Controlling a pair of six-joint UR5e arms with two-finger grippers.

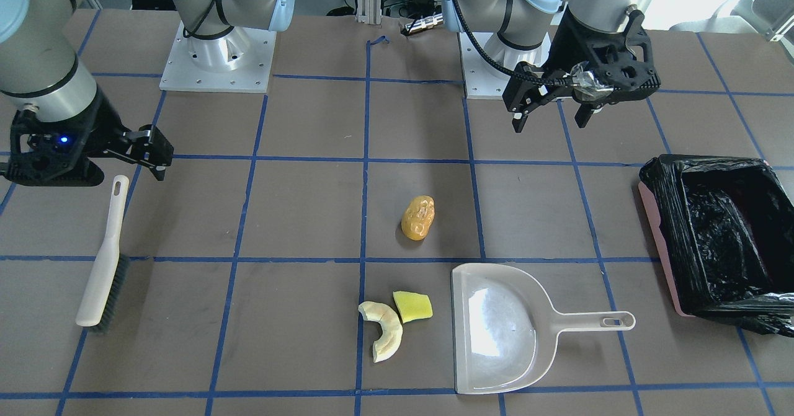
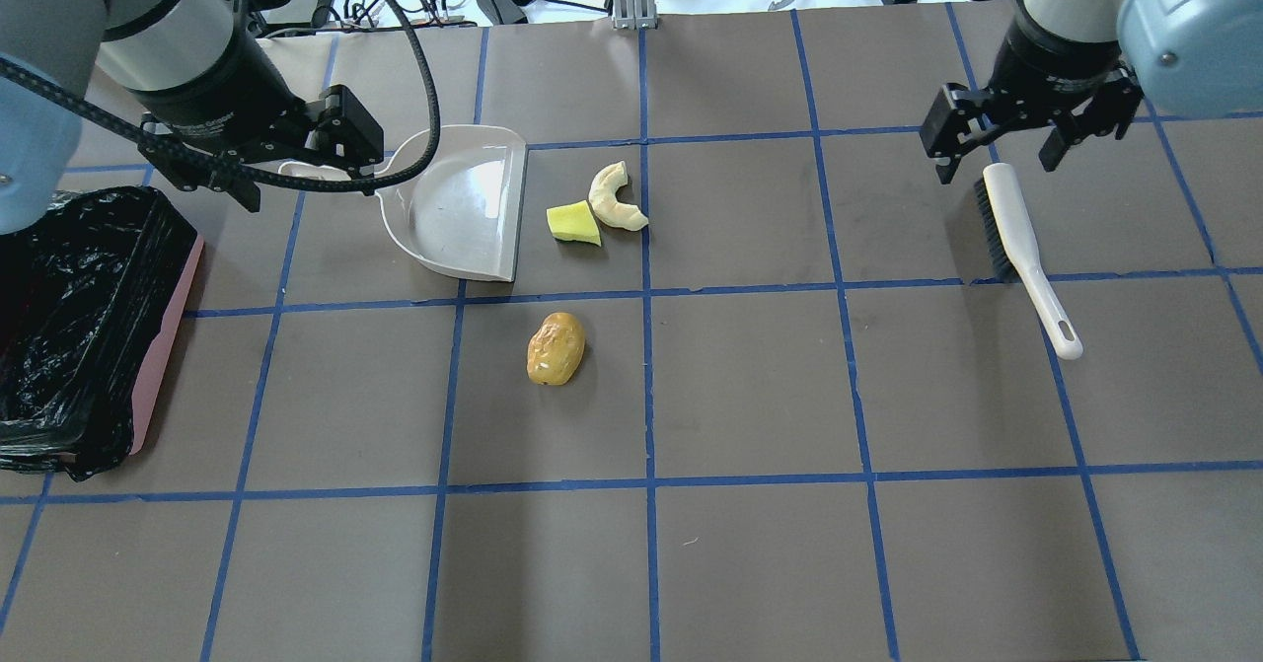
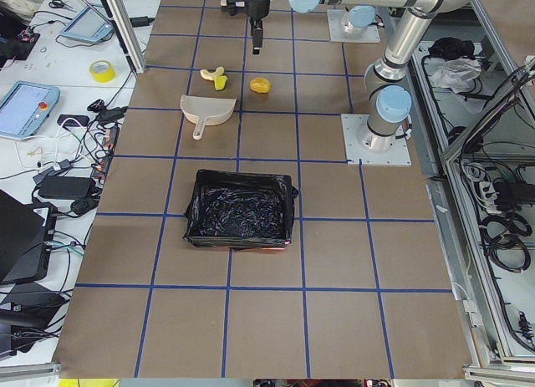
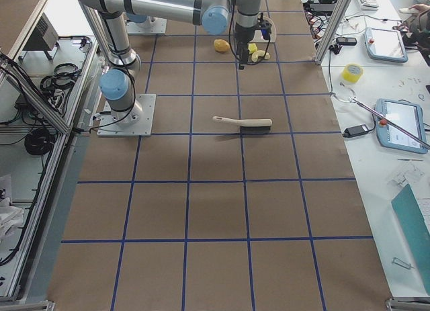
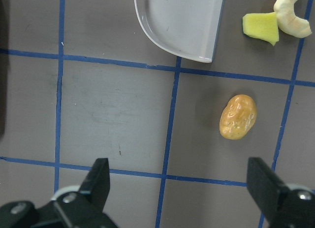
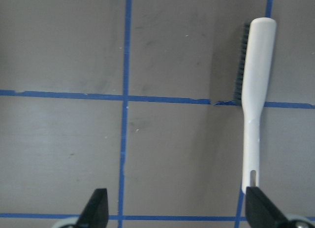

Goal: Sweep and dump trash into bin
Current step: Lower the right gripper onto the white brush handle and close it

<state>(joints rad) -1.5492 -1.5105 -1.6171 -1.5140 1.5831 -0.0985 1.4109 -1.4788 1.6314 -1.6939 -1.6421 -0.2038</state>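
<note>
The white brush will be grabbed next by its slim handle with my right gripper. Then I will sweep the trash into the dustpan.
The trash lies mid-table: an orange-brown potato-shaped lump, a pale crescent and a yellow-green wedge touching it. The crescent and wedge lie just off the open edge of a white dustpan. The pink bin with its black bag stands at the table's left end. My left gripper is open and empty, high above the table near the dustpan's handle. My right gripper is open and empty, above the brush.
A white hand brush with dark bristles lies flat on the right side of the table. Blue tape lines grid the brown tabletop. Cables and tools lie beyond the far edge.
</note>
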